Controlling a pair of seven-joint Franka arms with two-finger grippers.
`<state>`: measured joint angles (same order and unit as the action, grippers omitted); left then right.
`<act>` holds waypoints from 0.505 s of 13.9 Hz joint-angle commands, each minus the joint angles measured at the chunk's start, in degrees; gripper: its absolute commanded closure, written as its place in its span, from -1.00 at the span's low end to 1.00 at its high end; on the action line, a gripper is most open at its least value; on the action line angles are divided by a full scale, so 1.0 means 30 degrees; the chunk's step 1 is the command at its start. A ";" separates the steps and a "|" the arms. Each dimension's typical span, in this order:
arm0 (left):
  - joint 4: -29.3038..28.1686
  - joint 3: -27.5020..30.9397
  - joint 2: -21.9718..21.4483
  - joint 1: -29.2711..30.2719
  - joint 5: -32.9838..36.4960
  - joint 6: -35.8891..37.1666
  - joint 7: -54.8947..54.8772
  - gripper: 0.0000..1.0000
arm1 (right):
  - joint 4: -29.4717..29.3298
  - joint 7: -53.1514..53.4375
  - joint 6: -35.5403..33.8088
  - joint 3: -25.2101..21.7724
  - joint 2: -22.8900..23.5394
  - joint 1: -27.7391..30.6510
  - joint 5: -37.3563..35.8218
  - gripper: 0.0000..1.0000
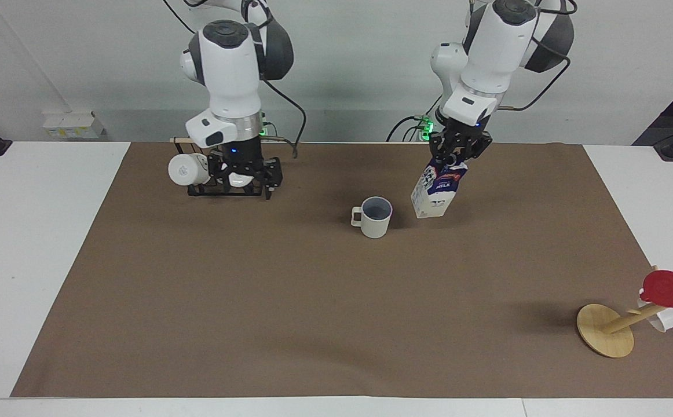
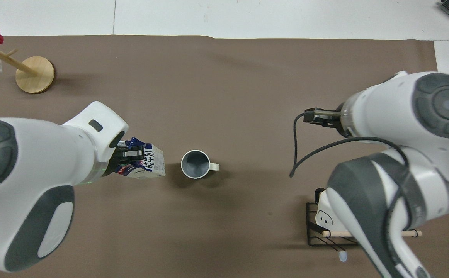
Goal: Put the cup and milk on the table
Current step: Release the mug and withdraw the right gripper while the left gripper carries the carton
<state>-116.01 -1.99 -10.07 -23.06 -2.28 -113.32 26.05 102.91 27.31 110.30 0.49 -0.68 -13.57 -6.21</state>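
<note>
The milk carton hangs tilted in my left gripper and its bottom is short of the spot beside the cup, so my gripper needs to move down about 8 cm before releasing the carton.
The cup stands upright on the table's brown sheet, free of both grippers; it also shows in the overhead view. My left gripper is shut on the gable top of the milk. It holds the milk slightly tilted, low over the sheet, beside the cup toward the left arm's end. The carton's base does not touch the sheet. From overhead the gripper and the milk show next to the cup. My right gripper is open and empty, in front of the mug rack, on the side away from the robots.
The black rack with a wooden rod holds two white mugs near the right arm's base. A wooden mug tree with a red cup stands at the left arm's end, farther from the robots.
</note>
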 commanded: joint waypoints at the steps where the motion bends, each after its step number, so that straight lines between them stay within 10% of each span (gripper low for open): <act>1: -0.2371 0.0136 -0.0804 -0.0428 0.0668 -0.2067 0.0545 0.37 | -0.0401 -0.2182 -0.1252 0.0247 -0.0945 0.1763 0.0810 -1.00; 7: -0.3518 -0.0070 -0.0804 -0.0807 0.1432 -0.3536 0.1949 0.37 | -0.3857 -0.5178 -0.5033 0.0246 -0.0771 0.3674 0.0898 -1.00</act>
<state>-124.45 -2.52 -10.42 -23.79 0.19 -122.35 29.07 95.23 13.73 98.77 0.40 -4.00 -3.68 -4.82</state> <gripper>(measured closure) 0.595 0.000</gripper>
